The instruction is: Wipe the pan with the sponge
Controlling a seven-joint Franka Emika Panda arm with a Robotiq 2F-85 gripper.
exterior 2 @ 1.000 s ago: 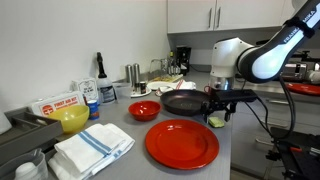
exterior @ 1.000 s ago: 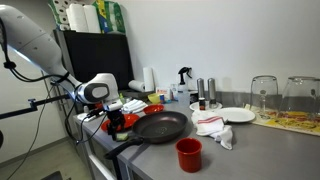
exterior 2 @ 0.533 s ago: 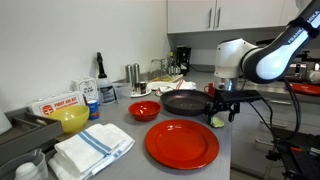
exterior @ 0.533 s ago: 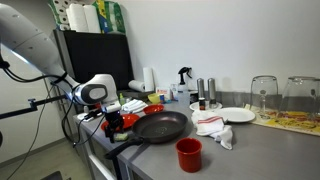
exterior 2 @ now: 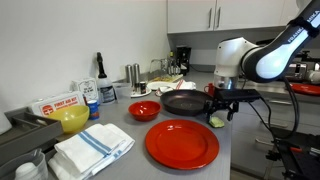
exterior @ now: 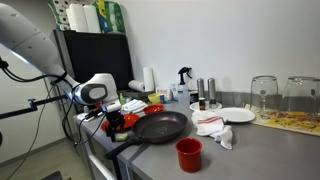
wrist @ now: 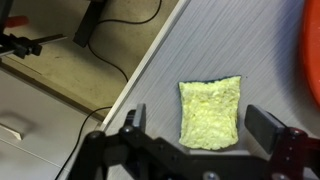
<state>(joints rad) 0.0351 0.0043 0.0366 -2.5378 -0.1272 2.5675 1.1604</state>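
Note:
My gripper should next grab the sponge (wrist: 210, 113) by its two opposite side edges, so the sponge's flat bottom stays free to wipe the pan.
A yellow-green sponge (wrist: 210, 113) lies flat on the grey counter near its edge, also seen in an exterior view (exterior 2: 217, 121). My gripper (wrist: 203, 125) is open, its two fingers standing on either side of the sponge and just above it; it shows in both exterior views (exterior 2: 221, 108) (exterior: 112, 122). The black pan (exterior 2: 183, 102) (exterior: 160, 127) sits on the counter beside the gripper, empty.
A large red plate (exterior 2: 182, 143) lies next to the sponge; its rim shows in the wrist view (wrist: 312, 50). A red bowl (exterior 2: 144, 110), a yellow bowl (exterior 2: 72, 120) and a folded towel (exterior 2: 93, 150) are nearby. A red cup (exterior: 188, 154), a white cloth (exterior: 213, 128) and a white plate (exterior: 237, 115) are beyond the pan.
My gripper shifted slightly toward the counter's edge during the first half second, then held almost still. The sponge and pan have not moved.

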